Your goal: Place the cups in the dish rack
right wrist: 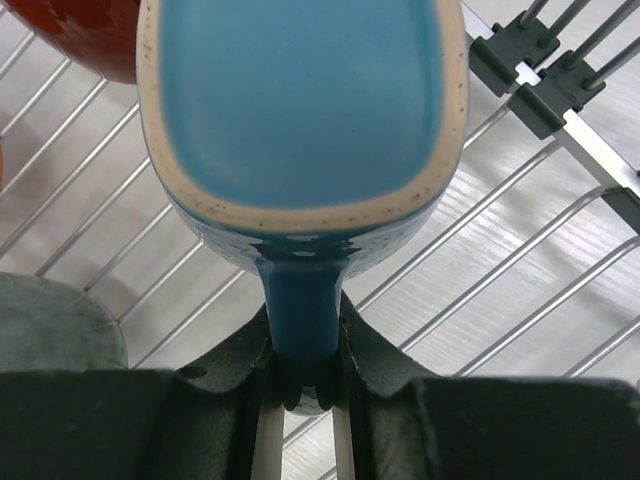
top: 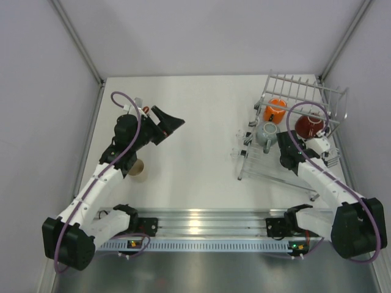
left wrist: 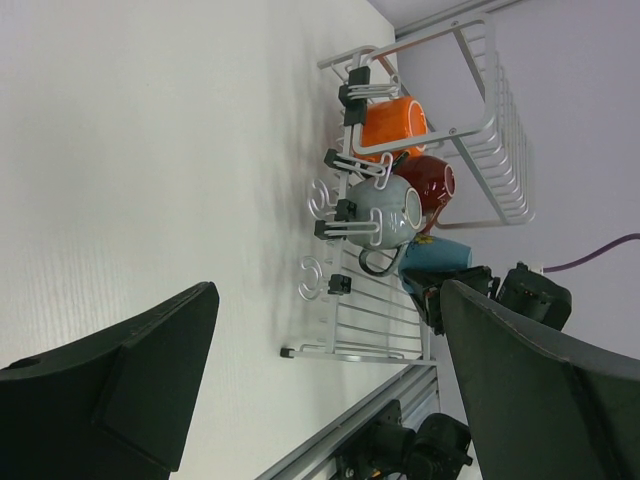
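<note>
My right gripper now opens, since the bars below are empty. The light blue mug would then land on the rack's grid base beside the grey mug [top: 267, 132].
The dish rack [top: 303, 86] stands at the back right. In it are the bright orange mug [top: 275, 110], the grey mug [top: 267, 132] and the dark red mug [top: 309, 126]. My right gripper [right wrist: 302, 345] is shut on the handle of the light blue mug [right wrist: 300, 100] and holds it over the rack's grid base, next to the grey mug [right wrist: 50, 325]. In the top view my wrist hides the blue mug. My left gripper [top: 166, 122] is open and empty at the left. The cream mug [top: 137, 168] stands beside the left arm. The squat orange-red mug is partly in view behind my left gripper.
The left wrist view looks across the table at the rack [left wrist: 500, 110] with the orange [left wrist: 392, 125], dark red [left wrist: 428, 180], grey [left wrist: 385, 215] and light blue [left wrist: 435, 258] mugs. Walls enclose the table on the left, back and right. A metal rail [top: 201, 220] runs along the near edge.
</note>
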Motion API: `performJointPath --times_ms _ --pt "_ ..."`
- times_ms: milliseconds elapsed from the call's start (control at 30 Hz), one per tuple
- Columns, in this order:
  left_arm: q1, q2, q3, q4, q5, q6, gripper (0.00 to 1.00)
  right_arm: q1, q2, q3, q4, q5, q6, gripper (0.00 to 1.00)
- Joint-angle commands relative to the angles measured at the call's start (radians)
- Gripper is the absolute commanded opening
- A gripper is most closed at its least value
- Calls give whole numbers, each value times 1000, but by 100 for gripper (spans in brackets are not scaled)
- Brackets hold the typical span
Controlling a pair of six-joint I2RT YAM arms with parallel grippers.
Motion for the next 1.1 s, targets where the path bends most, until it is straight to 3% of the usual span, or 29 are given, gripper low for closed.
performJointPath --times_ms 0,233,733,1067 --pt "4 -10 29 13 -8 20 98 -22 5 62 11 76 88 2" --pt "4 -13 23 13 -8 22 98 -23 16 77 3 53 117 25" --pt "4 -12 11 13 -9 15 98 -22 -18 94 -37 4 124 45" --pt "4 -10 84 -100 -55 138 97 -22 -81 71 -23 -27 50 46"
